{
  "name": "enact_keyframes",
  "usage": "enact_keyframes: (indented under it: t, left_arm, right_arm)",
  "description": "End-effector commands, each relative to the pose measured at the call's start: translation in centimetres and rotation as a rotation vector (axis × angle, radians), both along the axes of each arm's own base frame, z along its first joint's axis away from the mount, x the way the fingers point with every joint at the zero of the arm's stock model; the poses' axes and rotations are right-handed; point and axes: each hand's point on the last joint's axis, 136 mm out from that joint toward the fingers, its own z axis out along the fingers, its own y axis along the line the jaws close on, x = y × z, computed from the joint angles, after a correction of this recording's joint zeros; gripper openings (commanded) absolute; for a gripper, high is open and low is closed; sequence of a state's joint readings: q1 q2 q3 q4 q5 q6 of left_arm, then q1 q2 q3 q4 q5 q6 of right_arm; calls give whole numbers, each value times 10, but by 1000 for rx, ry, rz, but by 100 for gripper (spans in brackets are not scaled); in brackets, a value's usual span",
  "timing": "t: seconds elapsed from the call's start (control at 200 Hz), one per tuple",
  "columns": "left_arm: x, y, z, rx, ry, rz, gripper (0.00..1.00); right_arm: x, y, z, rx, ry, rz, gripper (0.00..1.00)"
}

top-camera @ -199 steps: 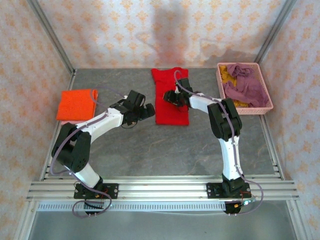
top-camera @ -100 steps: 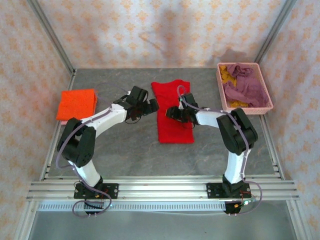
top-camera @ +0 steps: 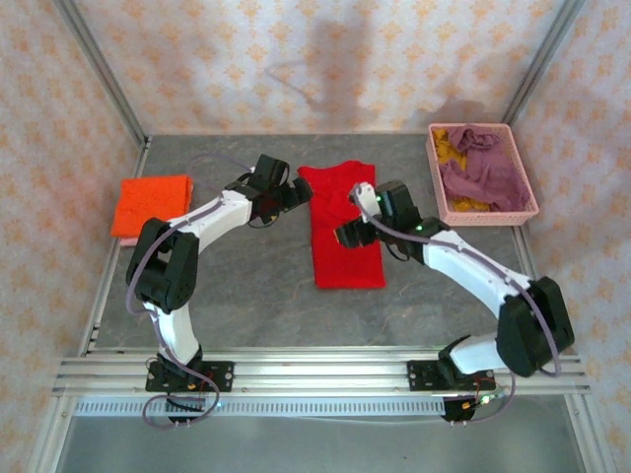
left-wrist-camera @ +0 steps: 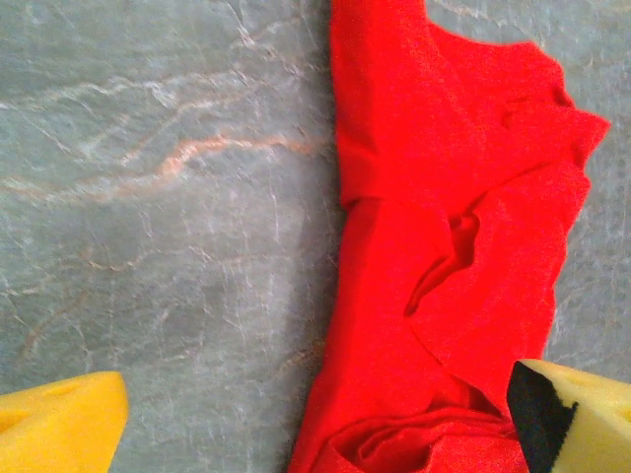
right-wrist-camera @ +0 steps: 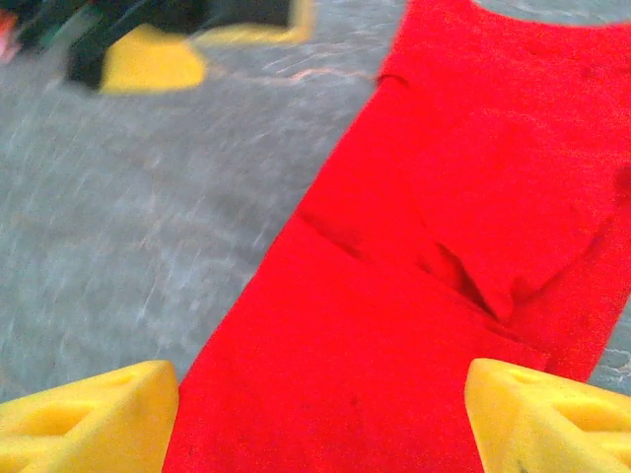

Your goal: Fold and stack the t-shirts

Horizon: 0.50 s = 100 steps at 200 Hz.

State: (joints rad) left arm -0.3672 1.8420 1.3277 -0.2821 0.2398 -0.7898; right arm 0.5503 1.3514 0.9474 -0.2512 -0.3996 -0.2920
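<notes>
I should next grab the red t-shirt with my right gripper by its near end edge (top-camera: 362, 286), to fold that end over onto the far end.
The bright red t-shirt (top-camera: 346, 229) lies as a long strip in the middle of the table, creased near its far end (left-wrist-camera: 444, 246). My left gripper (top-camera: 293, 193) is open at the shirt's far left edge (left-wrist-camera: 315, 439), one pad over the table and the other over the cloth. Over the middle of the shirt (right-wrist-camera: 434, 246), my right gripper (top-camera: 357, 221) is open with both pads spread above the cloth (right-wrist-camera: 320, 429). The orange t-shirt (top-camera: 153, 203) lies folded at the left, a pale pink edge under it. Mauve-purple (top-camera: 485, 168) and mustard yellow (top-camera: 451, 146) shirts are heaped in the basket.
The pink plastic basket (top-camera: 532, 202) stands at the far right against the wall. Patterned walls and metal rails enclose the grey table (top-camera: 256, 286). The left gripper's yellow pads (right-wrist-camera: 153, 61) appear blurred at the top left of the right wrist view.
The red shirt has been drawn toward the near edge and lies longer. My right arm swung out to the right, its gripper further down the shirt. My left gripper moved up to the shirt's far left edge.
</notes>
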Motion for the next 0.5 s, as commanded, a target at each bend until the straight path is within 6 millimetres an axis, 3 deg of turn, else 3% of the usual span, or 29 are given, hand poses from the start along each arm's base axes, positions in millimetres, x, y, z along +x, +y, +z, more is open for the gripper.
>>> enact_keyframes:
  t: [0.0,0.235,0.37,0.495]
  left_arm:
    - [12,3,6,-39,-18,23,100]
    - [8,12,0,-30,-3,28,100]
    - [6,14,-6,-35,2,41,99]
    - [3,16,-8,-41,2,49,99]
  right_arm:
    - [-44,0,-25,-272,-109,274,77]
    - [-92,1,-59,-575,-139,500,76]
    - [-100,-1,-78,-664,-117,557,76]
    - [-93,0,-93,-724,-109,557,74]
